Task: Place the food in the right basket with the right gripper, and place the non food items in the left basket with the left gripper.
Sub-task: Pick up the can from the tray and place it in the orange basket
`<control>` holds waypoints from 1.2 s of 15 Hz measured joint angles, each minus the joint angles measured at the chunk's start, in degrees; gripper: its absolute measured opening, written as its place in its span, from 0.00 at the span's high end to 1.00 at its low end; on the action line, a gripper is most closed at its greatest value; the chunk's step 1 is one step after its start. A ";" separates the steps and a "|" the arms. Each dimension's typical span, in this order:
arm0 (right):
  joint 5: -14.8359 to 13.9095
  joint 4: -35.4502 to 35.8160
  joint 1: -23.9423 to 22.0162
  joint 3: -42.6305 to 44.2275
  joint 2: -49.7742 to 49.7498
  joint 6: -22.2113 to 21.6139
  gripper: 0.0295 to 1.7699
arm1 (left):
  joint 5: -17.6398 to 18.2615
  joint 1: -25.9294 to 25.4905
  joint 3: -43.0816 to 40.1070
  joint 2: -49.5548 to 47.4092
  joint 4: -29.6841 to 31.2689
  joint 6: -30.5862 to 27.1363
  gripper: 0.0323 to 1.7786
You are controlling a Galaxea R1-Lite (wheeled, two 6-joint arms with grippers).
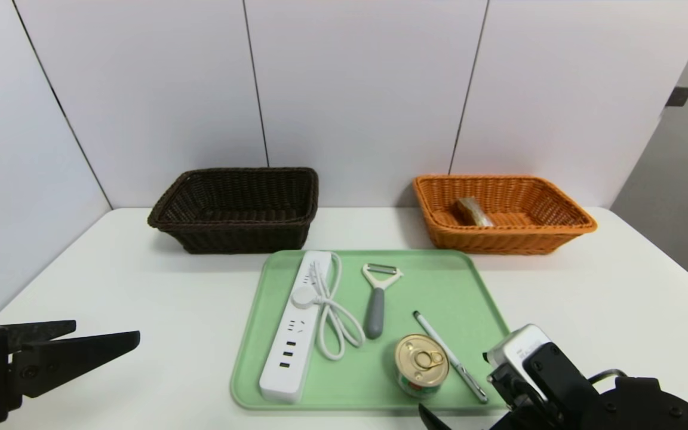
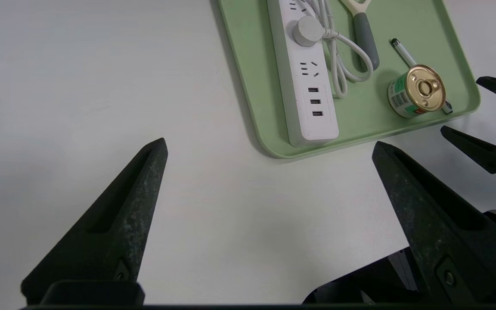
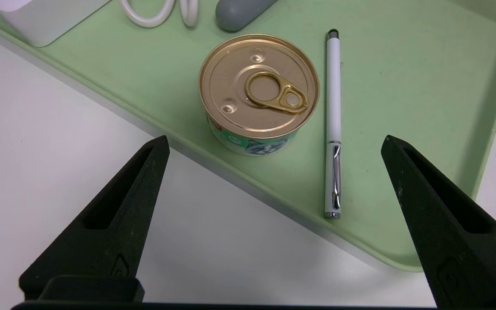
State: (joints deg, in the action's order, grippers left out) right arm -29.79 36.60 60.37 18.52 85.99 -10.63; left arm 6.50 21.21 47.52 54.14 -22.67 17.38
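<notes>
My right gripper's fingers are short of the gold-lidded can (image 3: 259, 88), over the tray's near edge (image 3: 261, 191). They would miss the can if they closed now, so they should move about 5 cm farther in over the tray toward it and about 3 cm down first.
A green tray (image 1: 447, 285) holds a gold-lidded can (image 1: 421, 364), a white pen (image 1: 450, 356), a grey-handled peeler (image 1: 375, 298) and a white power strip (image 1: 294, 325) with its cord. The dark brown left basket (image 1: 230, 222) looks empty. The orange right basket (image 1: 511, 232) holds a wrapped snack (image 1: 473, 211). My right gripper (image 3: 274, 140) hovers open at the tray's near right corner, just short of the can (image 3: 258, 92) and the pen (image 3: 333, 120). My left gripper (image 1: 108, 332) is open and empty over bare table, left of the tray.
The white table (image 1: 141, 286) ends at a white panelled wall behind the baskets. Both baskets stand just beyond the tray's far edge. The right arm's body (image 1: 559, 376) sits at the table's near right edge.
</notes>
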 joint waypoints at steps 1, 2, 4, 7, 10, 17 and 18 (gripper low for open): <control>0.02 0.02 -0.17 0.24 0.06 -0.15 0.04 | 0.04 0.00 0.00 0.02 0.02 -0.02 0.05; 0.06 0.00 -0.26 0.50 0.20 -0.44 0.04 | 0.04 0.01 0.00 0.07 0.05 -0.07 0.05; 0.13 0.02 -0.41 0.80 0.56 -0.69 0.04 | 0.06 0.01 0.00 0.07 -0.01 -0.09 0.05; 0.17 0.15 -0.54 1.24 1.18 -0.78 0.04 | 0.06 0.01 0.02 0.07 -0.04 -0.11 0.05; 0.24 2.68 -0.84 1.33 2.60 -0.85 0.04 | 0.04 0.06 0.02 0.07 -0.11 -0.39 0.05; 0.26 8.74 -3.79 1.29 7.78 -0.74 0.04 | 0.09 0.06 0.02 0.13 -0.06 -0.63 0.05; 0.26 8.77 -4.00 1.32 8.13 -0.74 0.04 | 0.13 0.06 0.02 0.21 -0.06 -0.61 0.05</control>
State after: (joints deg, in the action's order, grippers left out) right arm -29.54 45.36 56.37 19.83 94.12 -11.37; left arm 6.63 21.27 47.54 54.35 -22.74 16.77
